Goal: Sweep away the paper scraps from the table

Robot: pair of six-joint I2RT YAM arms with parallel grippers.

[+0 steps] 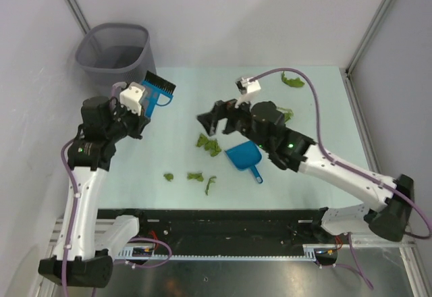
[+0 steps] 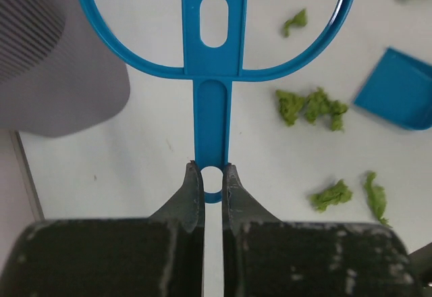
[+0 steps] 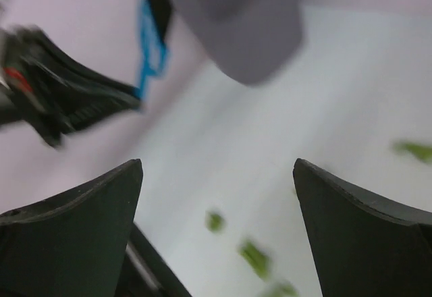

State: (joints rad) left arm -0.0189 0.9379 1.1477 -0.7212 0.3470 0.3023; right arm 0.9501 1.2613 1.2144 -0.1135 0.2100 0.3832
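Observation:
The right gripper grabs the brush by the near end of its bristled head next, and this leaves the handle free for handover.
Green paper scraps lie on the pale table [image 1: 182, 128]: a clump [image 1: 208, 144] mid-table, three bits [image 1: 195, 175] nearer the front, and two [image 1: 292, 79] at the back right. My left gripper [image 1: 138, 101] is shut on the handle of a blue brush [image 2: 212, 108], held up at the left with its black bristles [image 1: 160, 84] pointing away. My right gripper [image 1: 210, 120] hovers open and empty just behind the clump. In the left wrist view the left gripper [image 2: 212, 170] pinches the handle's end, with scraps [image 2: 310, 106] to the right. The blurred right wrist view shows the right gripper [image 3: 217, 169] wide open above scraps [image 3: 255, 256].
A blue dustpan [image 1: 244, 156] lies flat on the table beside the clump, under the right forearm, with nothing holding it. A grey wastebasket [image 1: 116, 54] stands on the table's back left corner. White walls close in the back and both sides.

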